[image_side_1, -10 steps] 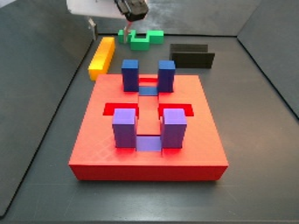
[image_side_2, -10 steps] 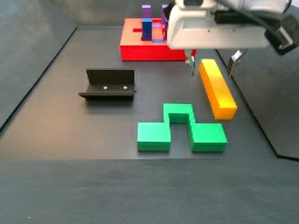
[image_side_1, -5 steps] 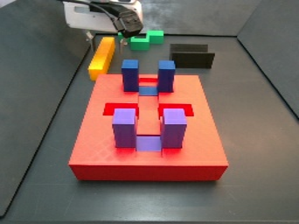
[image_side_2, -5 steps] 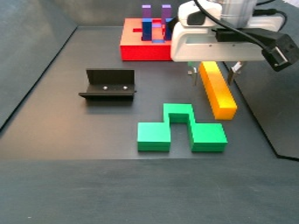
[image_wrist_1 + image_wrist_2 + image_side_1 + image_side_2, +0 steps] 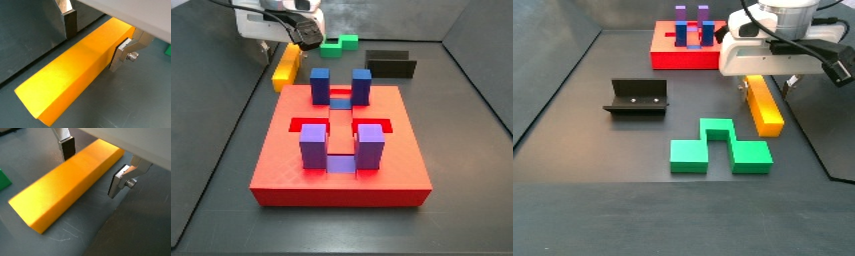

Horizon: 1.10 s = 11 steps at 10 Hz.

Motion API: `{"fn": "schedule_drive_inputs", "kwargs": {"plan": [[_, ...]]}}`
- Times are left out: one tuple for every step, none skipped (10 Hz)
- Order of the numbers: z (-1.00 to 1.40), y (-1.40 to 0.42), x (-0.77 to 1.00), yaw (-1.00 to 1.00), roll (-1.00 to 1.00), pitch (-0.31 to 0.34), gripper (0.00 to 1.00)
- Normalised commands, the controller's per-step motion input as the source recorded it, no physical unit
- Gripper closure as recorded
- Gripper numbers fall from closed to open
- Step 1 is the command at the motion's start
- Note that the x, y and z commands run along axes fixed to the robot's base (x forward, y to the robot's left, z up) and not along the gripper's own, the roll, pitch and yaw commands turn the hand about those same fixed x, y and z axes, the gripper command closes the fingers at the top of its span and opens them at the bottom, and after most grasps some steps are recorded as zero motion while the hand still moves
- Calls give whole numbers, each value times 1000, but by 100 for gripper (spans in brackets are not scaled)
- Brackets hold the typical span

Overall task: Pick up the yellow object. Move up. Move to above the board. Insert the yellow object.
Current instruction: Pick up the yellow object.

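Note:
I should next grip the yellow bar around its middle, to insert it into the red board [image 5: 341, 187].
The yellow object [image 5: 287, 66] is a long orange-yellow bar lying flat on the dark floor, far left of the board [image 5: 342, 172], a red slab with blue and purple posts. In a side view the bar [image 5: 762, 108] lies right of the board [image 5: 676, 58]. My gripper [image 5: 762, 86] is low over the bar's far end, also in a side view [image 5: 290, 44]. In both wrist views the gripper [image 5: 95, 38] [image 5: 93, 163] is open, its fingers [image 5: 69, 23] [image 5: 119, 179] on either side of the bar [image 5: 70, 80] [image 5: 63, 183], with a gap at one side.
A green notched block [image 5: 719, 146] lies near the bar's front end; it also shows behind the board [image 5: 338, 44]. The black fixture [image 5: 637, 97] stands left of it, seen too in a side view [image 5: 392, 65]. Dark walls close in the floor.
The gripper has come down from above the bar until its open fingers straddle the bar's far end. The bar has not moved.

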Motion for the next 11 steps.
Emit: {"fn": "schedule_drive_inputs", "kwargs": {"plan": [[-106,0,-40,0,0,-14,0],[0,0,0,0,0,0,0],[0,0,0,0,0,0,100],[0,0,0,0,0,0,100],[0,0,0,0,0,0,100],[0,0,0,0,0,0,100],[0,0,0,0,0,0,100],[0,0,0,0,0,0,100],[0,0,0,0,0,0,100],[0,0,0,0,0,0,100],[0,0,0,0,0,0,100]]}}
